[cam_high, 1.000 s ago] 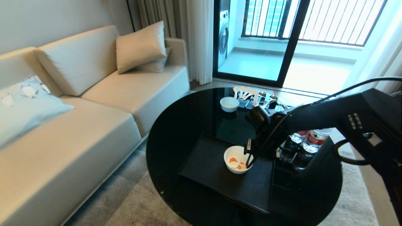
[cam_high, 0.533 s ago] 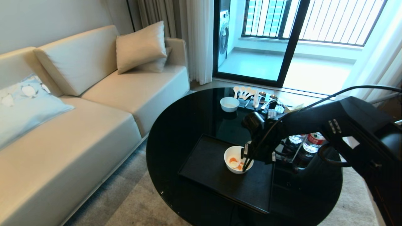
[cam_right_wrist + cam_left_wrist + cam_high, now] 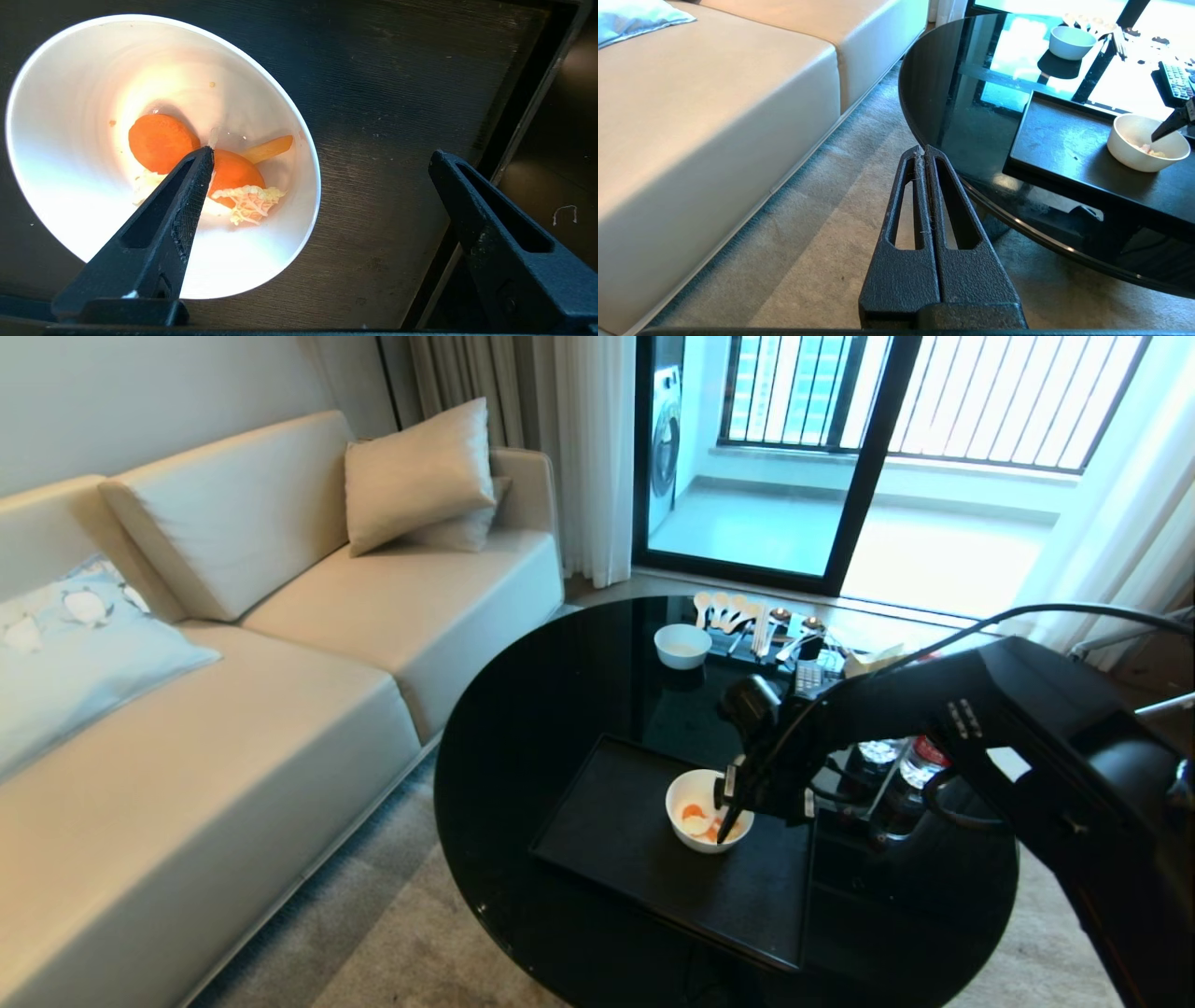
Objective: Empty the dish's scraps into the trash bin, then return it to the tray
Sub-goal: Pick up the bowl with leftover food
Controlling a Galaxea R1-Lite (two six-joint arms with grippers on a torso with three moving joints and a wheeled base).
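My right gripper will next grab the white deep bowl by its rim (image 3: 748,819) (image 3: 318,185). Then it can empty the scraps into the trash bin.
The dish (image 3: 689,795), a white deep bowl, stands on the right part of the black tray (image 3: 625,845). Orange slices and pale shreds, the scraps (image 3: 161,140), lie in its bottom. My right gripper (image 3: 322,154) is open and straddles the dish's rim from above. One finger (image 3: 187,196) reaches inside over the scraps, the other (image 3: 472,205) hangs outside above the tray's edge. In the head view the right gripper (image 3: 736,814) comes in from the right. My left gripper (image 3: 923,151) is shut, low over the carpet beside the table. The trash bin is out of view.
The tray lies on a round glossy black table (image 3: 523,728). At the table's far side are a smaller white bowl (image 3: 681,645), spoons (image 3: 728,611) and a remote (image 3: 808,677). Water bottles (image 3: 896,775) stand right of the tray. A beige sofa (image 3: 280,709) fills the left.
My right arm has come down and a little to the left, bringing one fingertip lower into the dish. The dish and the left arm have kept still.
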